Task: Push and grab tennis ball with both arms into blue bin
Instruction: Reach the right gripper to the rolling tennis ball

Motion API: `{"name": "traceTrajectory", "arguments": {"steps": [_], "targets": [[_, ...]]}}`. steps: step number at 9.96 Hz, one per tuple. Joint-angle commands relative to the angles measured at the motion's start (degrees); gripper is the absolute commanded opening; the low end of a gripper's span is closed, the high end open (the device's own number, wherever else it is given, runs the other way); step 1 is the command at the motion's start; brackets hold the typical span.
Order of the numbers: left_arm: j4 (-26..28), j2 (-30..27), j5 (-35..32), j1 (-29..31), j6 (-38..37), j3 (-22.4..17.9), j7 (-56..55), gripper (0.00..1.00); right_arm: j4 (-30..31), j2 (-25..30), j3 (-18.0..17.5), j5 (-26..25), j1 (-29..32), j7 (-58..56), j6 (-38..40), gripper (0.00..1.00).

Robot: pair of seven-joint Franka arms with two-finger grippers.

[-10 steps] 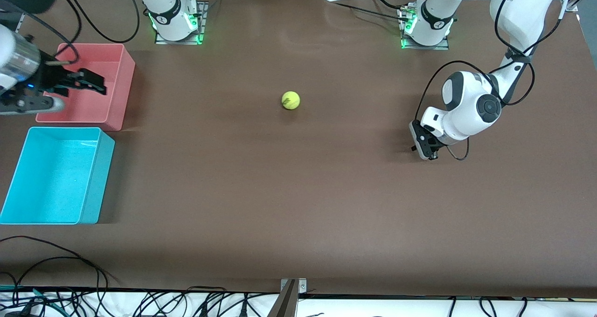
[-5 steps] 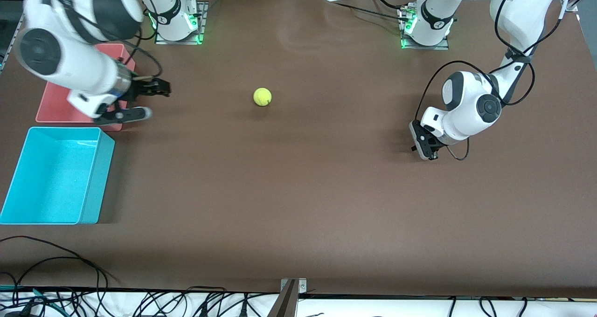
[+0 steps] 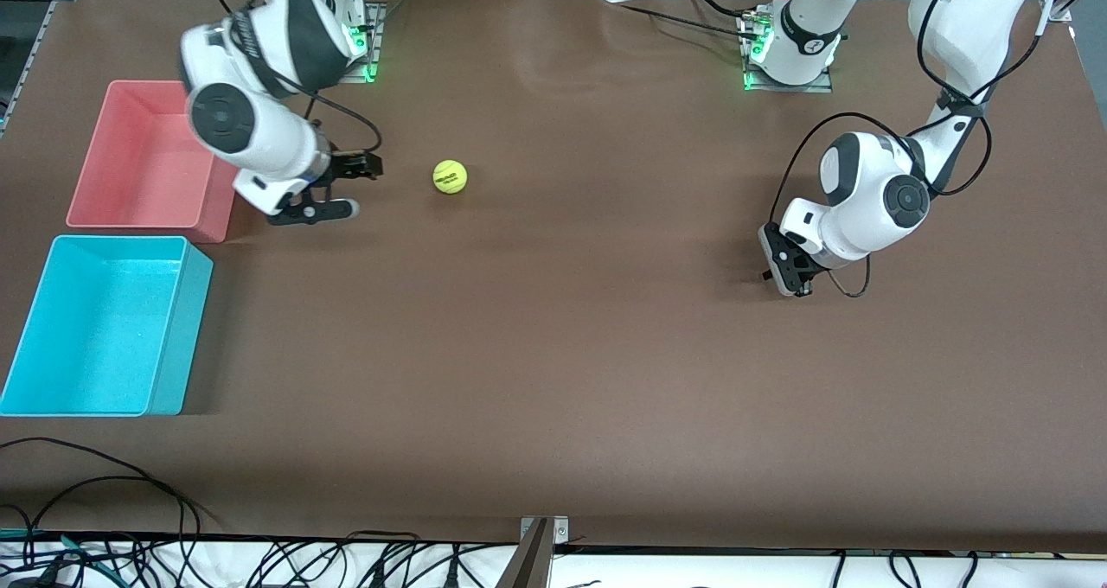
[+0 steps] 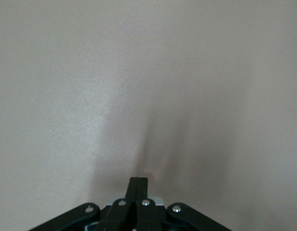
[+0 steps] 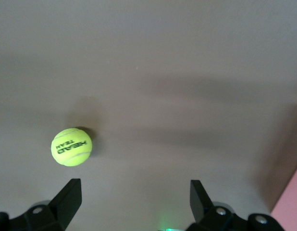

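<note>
The tennis ball needs to get into the blue bin, so the robot's right gripper should next grab it by its round fuzzy sides.
The yellow-green tennis ball lies on the brown table, toward the right arm's end of the middle. My right gripper hangs low over the table between the pink bin and the ball. It is open, with nothing between its fingers, and a short gap separates it from the ball. In the right wrist view the tennis ball sits just ahead of one fingertip of that gripper. The blue bin stands at the right arm's end, near the front camera. My left gripper waits shut and pointing down at bare table.
A pink bin stands beside the blue bin, farther from the front camera; its corner shows in the right wrist view. Black cables lie along the table's near edge. The arm bases stand at the farthest edge.
The ball has rolled toward the right arm's end. My right arm has swung from over the pink bin out to the table beside the ball. The left arm has not moved.
</note>
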State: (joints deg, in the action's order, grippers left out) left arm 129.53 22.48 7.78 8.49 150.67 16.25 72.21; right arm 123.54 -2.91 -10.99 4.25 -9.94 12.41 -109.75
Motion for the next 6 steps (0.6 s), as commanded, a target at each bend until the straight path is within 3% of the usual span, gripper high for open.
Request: {"name": "traceTrajectory", "arguments": {"steps": [1, 3, 4, 5, 6], "targets": [[-0.1, -0.1, 0.9, 0.1, -0.6, 0.1, 0.4, 0.00, 5.2, -0.5, -2.9, 1.0, 0.0, 5.6, -4.6, 1.00], [0.1, -1.7, 0.9, 0.6, -3.7, -0.1, 0.5, 0.00, 5.2, -5.1, -3.9, 0.9, -1.6, 10.0, -7.7, 1.00], [0.1, -2.3, 0.9, 0.7, -4.0, -0.5, 0.6, 0.29, 5.1, -7.4, -3.9, 0.8, -2.3, 12.5, -10.5, 1.00], [0.1, -2.5, 0.9, 1.0, -4.0, -1.0, 1.9, 0.99, 5.1, -9.1, -3.9, 0.7, -4.5, 14.8, -12.4, 1.00], [0.0, -2.6, 0.9, 1.1, -4.0, -1.0, 3.4, 1.00, 5.1, -10.2, -3.9, 0.6, -5.6, 16.5, -13.4, 1.00]]}}
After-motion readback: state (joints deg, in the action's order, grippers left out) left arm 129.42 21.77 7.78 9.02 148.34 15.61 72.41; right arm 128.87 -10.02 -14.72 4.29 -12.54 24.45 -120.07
